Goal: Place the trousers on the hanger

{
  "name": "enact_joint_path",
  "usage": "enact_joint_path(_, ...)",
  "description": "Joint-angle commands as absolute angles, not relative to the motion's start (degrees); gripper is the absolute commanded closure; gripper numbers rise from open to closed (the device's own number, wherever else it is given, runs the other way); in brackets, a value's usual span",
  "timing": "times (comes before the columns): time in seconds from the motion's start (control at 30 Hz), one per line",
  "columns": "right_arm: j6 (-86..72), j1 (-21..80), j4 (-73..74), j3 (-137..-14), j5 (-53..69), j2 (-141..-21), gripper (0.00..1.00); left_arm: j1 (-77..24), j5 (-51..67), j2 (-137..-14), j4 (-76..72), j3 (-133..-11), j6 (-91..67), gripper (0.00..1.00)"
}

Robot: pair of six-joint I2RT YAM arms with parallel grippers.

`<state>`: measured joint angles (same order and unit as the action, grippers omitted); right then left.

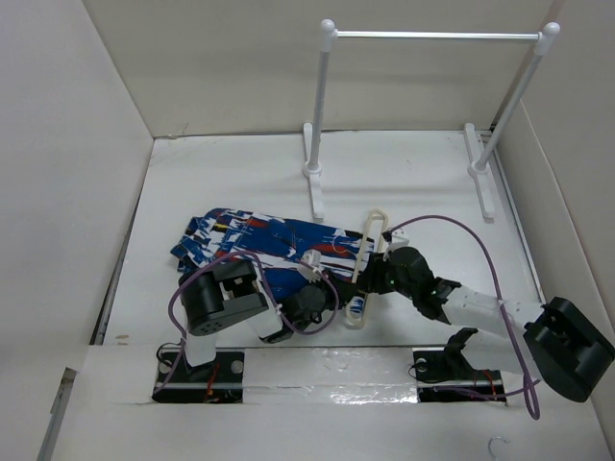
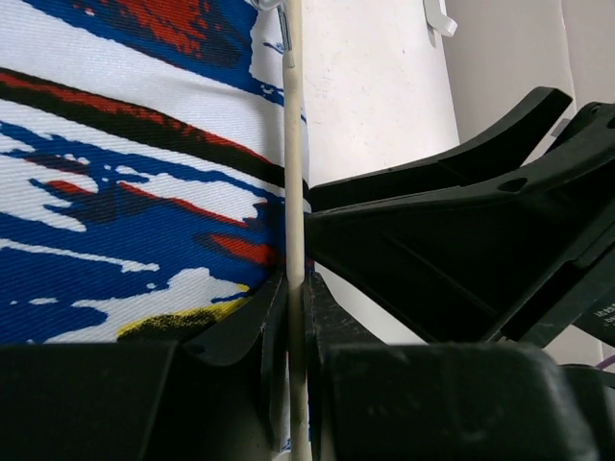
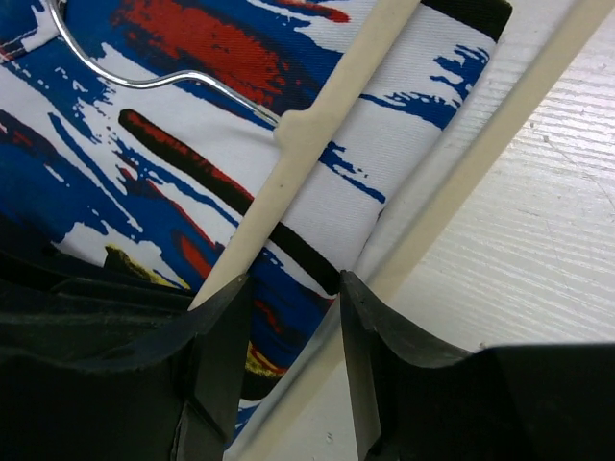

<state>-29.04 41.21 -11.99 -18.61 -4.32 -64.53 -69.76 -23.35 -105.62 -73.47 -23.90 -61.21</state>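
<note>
The right gripper grabs the folded trouser end (image 1: 362,276) (image 3: 300,288) between the hanger bars next, to draw the trousers through onto the hanger.
The trousers (image 1: 259,240), blue with white, red and black patches, lie flat on the white table, left of middle. The cream hanger (image 1: 370,245) lies at their right end, with a folded trouser end between its bars. My left gripper (image 2: 296,288) is shut on one thin hanger bar (image 2: 294,173), with the trousers (image 2: 135,192) beside it. My right gripper (image 3: 293,288) stands open over the folded trouser end (image 3: 288,259). One of its fingers is by the upper bar (image 3: 317,134), the other by the lower bar (image 3: 480,144). The metal hook (image 3: 125,77) rests on the fabric.
A white garment rail (image 1: 432,36) on two posts stands at the back right. Tall white walls enclose the table on the left, back and right. Purple cables (image 1: 461,230) loop from both arms. In the top view both grippers (image 1: 317,293) (image 1: 384,269) sit close together.
</note>
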Motion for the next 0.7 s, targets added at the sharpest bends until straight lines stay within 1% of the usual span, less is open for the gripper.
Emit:
enact_joint_path(0.0,-31.6,41.0,-17.8,-17.8,-6.2,-65.6,0.52,-70.1,-24.6,-105.5,-80.1,-23.2,-61.5,1.00)
enact_joint_path(0.1,-33.0,41.0,-18.4,-16.1,-8.5,-64.3,0.52,-70.1,-25.0,-105.6,-80.5,-22.7,-61.6,1.00)
enact_joint_path(0.23,-33.5,40.3,-20.6,-14.3,-9.1,-63.5,0.56,-70.1,-24.8,-106.3,-81.2,-22.8,-61.6,1.00)
enact_joint_path(0.27,-33.4,40.3,-20.5,-14.7,-8.8,-64.7,0.64,-70.1,-24.5,-106.8,-81.6,-22.9,-61.6,1.00)
enact_joint_path(0.3,-33.4,40.3,-20.7,-15.3,-8.3,-65.6,0.66,-70.1,-24.4,-107.0,-81.9,-22.9,-61.6,1.00)
enact_joint_path(0.33,-33.3,40.3,-20.9,-15.6,-7.4,-66.6,0.66,-70.1,-24.4,-107.2,-82.0,-23.1,-61.7,1.00)
enact_joint_path(0.4,-33.2,40.3,-23.4,-15.8,-6.7,-69.4,0.63,-70.1,-24.3,-107.5,-81.9,-23.3,-61.7,1.00)
enact_joint_path(0.57,-33.5,40.3,-27.0,-16.5,-5.3,-74.3,0.63,-70.1,-24.8,-107.5,-81.3,-23.2,-61.4,1.00)
enact_joint_path(0.63,-33.8,40.3,-28.2,-16.4,-5.4,-75.2,0.84,-70.1,-25.5,-107.3,-81.0,-22.9,-61.2,1.00)
enact_joint_path(0.67,-34.4,40.3,-28.9,-15.7,-5.5,-74.8,0.96,-70.1,-26.4,-106.5,-80.2,-22.4,-61.1,1.00)
